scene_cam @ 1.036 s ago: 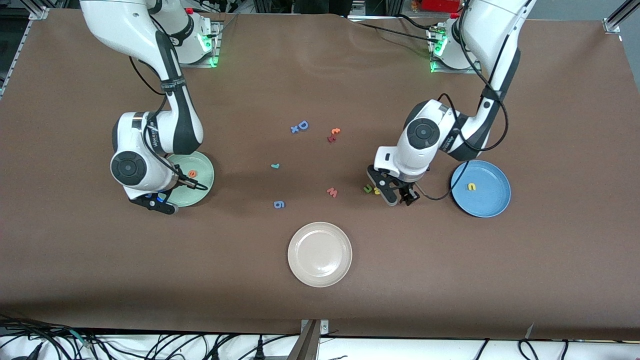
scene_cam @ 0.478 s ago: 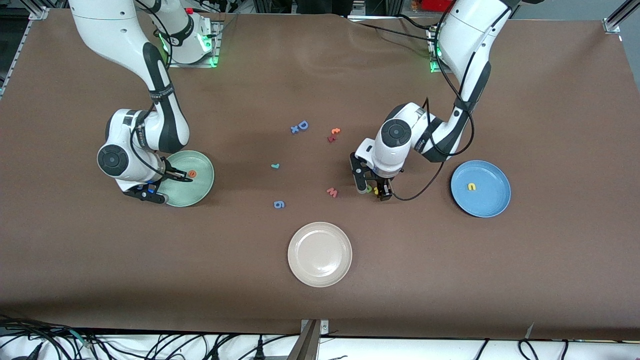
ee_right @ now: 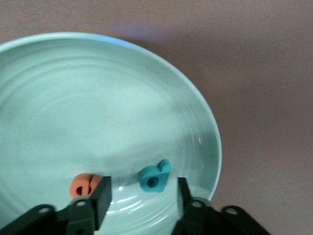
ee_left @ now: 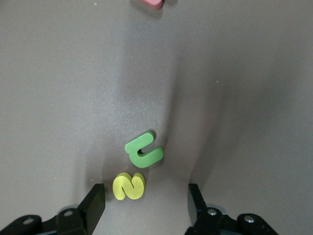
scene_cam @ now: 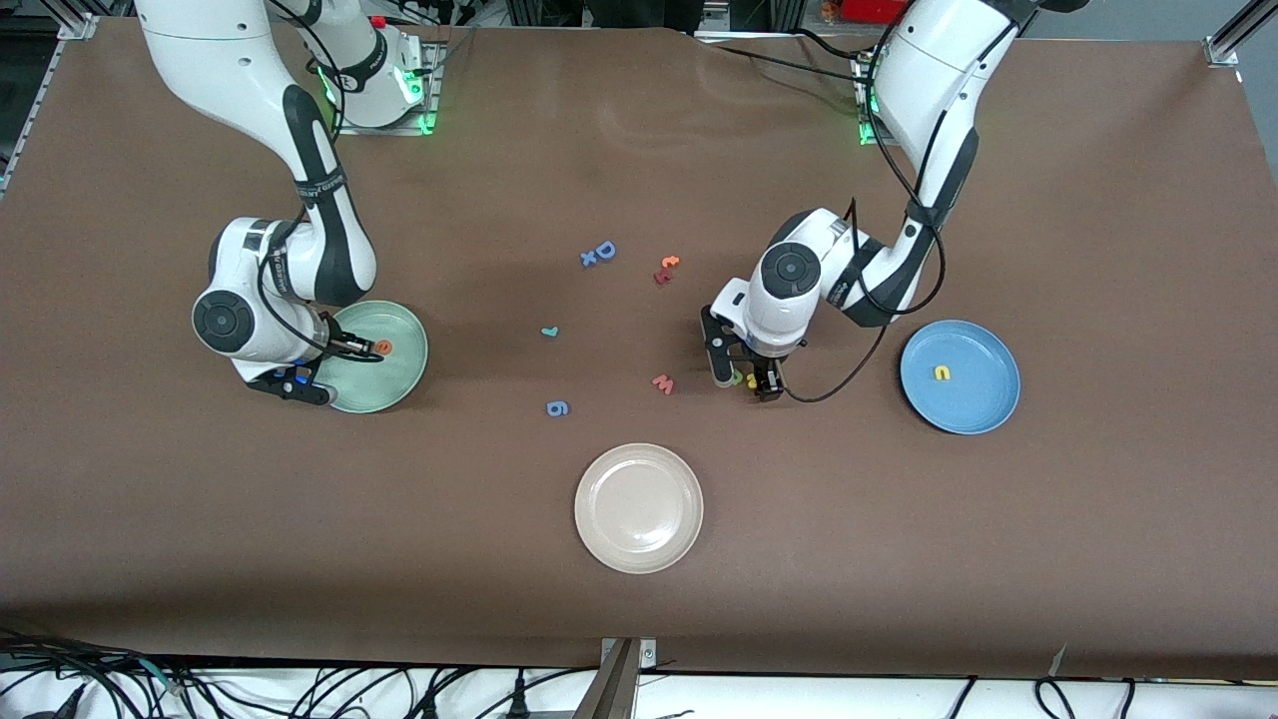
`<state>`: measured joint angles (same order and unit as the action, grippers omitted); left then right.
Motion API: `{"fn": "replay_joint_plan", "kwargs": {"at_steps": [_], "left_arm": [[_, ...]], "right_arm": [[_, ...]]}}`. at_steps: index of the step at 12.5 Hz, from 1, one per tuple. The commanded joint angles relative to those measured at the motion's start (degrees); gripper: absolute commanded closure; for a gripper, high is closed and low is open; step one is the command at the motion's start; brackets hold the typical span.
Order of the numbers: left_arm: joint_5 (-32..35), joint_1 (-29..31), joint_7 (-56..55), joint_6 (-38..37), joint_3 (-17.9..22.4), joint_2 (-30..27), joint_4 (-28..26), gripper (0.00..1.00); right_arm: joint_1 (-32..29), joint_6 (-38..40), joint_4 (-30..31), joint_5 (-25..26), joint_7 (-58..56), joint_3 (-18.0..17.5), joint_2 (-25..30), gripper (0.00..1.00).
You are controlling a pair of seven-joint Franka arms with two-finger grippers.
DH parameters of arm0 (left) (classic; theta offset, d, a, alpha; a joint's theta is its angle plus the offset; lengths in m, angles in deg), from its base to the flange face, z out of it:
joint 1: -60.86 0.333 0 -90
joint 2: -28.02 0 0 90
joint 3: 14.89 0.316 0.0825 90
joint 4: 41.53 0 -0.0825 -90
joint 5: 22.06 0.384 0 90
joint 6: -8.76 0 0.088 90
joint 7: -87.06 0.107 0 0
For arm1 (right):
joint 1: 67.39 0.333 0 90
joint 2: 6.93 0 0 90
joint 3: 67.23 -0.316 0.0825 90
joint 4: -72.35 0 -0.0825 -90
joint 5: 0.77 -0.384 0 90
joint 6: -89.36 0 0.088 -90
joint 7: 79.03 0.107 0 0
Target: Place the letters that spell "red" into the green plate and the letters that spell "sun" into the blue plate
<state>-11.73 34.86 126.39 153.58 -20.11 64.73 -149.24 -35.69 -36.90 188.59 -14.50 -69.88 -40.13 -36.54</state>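
Next, my left gripper grabs the yellow "s" by its two rounded ends, to bring it to the blue plate, where another yellow letter already lies.
My right gripper hangs open low over the green plate. A teal "d" lies loose in the plate between its fingers, beside the orange "e". In the front view that gripper covers the plate's rim at the right arm's end. My left gripper is open just above the table, straddling the yellow "s", with the green "u"/"n" touching it. The blue plate holds a yellow "u"/"n". The small teal "r" lies mid-table.
A pinkish "w" lies close to my left gripper. A blue "6", a blue "D" with an "x", and orange-red letters are scattered mid-table. A beige plate sits nearest the front camera.
My right gripper has opened and the teal "d" now lies in the green plate. My left arm moved from beside the blue plate to over the yellow "s" and green letter.
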Motion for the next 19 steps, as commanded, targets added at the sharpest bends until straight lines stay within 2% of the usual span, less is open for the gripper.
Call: {"fn": "replay_joint_plan", "kwargs": {"at_steps": [1,3,6,11,14,18,19], "left_arm": [[1.0,-0.5,0.5,0.0,0.6,0.9,1.3,0.24],[0.7,-0.5,0.5,0.0,0.6,1.0,1.4,0.24],[0.7,-0.5,0.2,2.6,0.6,1.2,1.3,0.24],[0.7,-0.6,-0.4,2.7,0.6,1.7,1.3,0.24],[0.7,-0.6,-0.4,3.1,0.6,2.1,1.3,0.31],[0.7,-1.1,-0.4,4.4,0.7,2.9,1.3,0.33],[0.7,-1.1,-0.4,4.4,0.7,2.9,1.3,0.4]], "right_arm": [[0.9,7.3,-3.4,-1.0,2.1,-0.7,3.4,0.0],[4.3,10.4,-5.8,-1.0,9.0,-0.8,3.5,0.0],[10.1,9.5,-6.1,-1.7,24.5,-1.3,4.6,0.01],[17.6,1.5,-6.3,-2.5,46.4,-5.0,3.1,0.01],[22.5,-5.0,-6.3,-2.5,57.4,-5.4,-0.3,0.06],[23.4,-12.2,-6.3,-4.4,64.9,-8.2,-3.9,0.16],[23.5,-12.8,-6.3,-4.5,65.1,-8.4,-4.2,0.22]]}}
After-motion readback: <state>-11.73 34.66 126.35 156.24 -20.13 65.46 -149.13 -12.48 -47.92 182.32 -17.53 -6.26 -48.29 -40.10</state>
